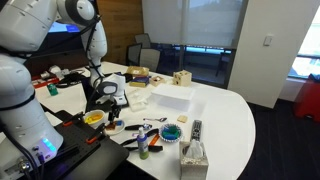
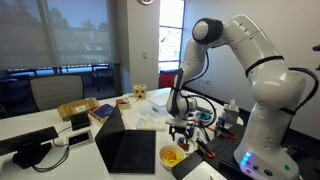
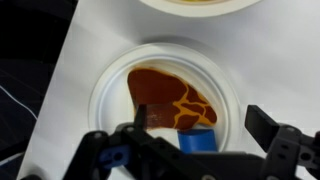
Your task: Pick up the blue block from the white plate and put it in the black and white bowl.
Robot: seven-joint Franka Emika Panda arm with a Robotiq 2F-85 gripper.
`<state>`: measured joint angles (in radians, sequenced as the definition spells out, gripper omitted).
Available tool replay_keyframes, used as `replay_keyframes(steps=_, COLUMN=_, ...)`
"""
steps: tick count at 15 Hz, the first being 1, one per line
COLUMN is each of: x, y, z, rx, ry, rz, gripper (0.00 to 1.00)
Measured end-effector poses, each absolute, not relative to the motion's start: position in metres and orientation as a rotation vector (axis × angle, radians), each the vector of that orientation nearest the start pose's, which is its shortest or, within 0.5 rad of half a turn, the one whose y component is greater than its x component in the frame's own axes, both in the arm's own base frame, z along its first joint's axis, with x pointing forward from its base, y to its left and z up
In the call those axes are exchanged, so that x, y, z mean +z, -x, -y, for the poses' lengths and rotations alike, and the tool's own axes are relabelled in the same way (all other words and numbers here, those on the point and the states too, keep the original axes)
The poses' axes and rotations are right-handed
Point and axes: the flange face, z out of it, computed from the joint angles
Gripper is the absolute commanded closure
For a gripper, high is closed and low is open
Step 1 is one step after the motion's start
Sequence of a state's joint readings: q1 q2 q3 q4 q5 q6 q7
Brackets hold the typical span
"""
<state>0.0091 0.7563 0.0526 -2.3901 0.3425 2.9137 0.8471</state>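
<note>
My fingers are already low over the white plate, only a little above the blue block (image 3: 197, 141), which looks large and near in the wrist view. My gripper still needs to shift over to the block and go slightly lower before it closes.
In the wrist view the white plate (image 3: 108, 82) lies right below my gripper (image 3: 200, 125). On it are a brown piece with orange giraffe-like lines (image 3: 165, 97) and the blue block (image 3: 197, 141), which touches that piece's near edge. The gripper is open and empty, with its fingers higher than the block and not yet lined up over it. In both exterior views the gripper (image 1: 108, 96) (image 2: 182, 128) hangs low over the table. The black and white bowl (image 1: 171, 132), teal inside, stands apart from it towards the table's front.
A bowl with a yellow-orange inside (image 3: 200, 3) (image 1: 94, 117) (image 2: 172, 156) stands close to the plate. A white rectangular box (image 1: 170, 97), an open laptop (image 2: 125, 145), a tissue box (image 1: 194, 156), a remote (image 1: 196, 129) and small clutter lie on the white table.
</note>
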Motion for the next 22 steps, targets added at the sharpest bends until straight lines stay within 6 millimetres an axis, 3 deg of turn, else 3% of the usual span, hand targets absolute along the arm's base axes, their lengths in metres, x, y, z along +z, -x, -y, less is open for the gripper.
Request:
replay_keyframes(steps=11, x=-0.003, y=-0.419, z=0.011, rx=0.294, ry=2.609, rz=-1.775, gripper=0.0)
replay_keyframes(steps=12, x=-0.003, y=-0.419, z=0.011, rx=0.29, ry=2.6, rz=-1.782, gripper=0.25)
replay_keyframes(steps=14, x=-0.004, y=-0.417, z=0.011, rx=0.278, ry=2.588, rz=-1.785, gripper=0.32)
replay_keyframes(steps=20, x=-0.005, y=-0.406, z=0.013, rx=0.242, ry=2.547, rz=-1.812, gripper=0.8)
replay_keyframes(steps=22, x=-0.006, y=-0.404, z=0.014, rx=0.242, ry=2.545, rz=-1.815, gripper=0.86)
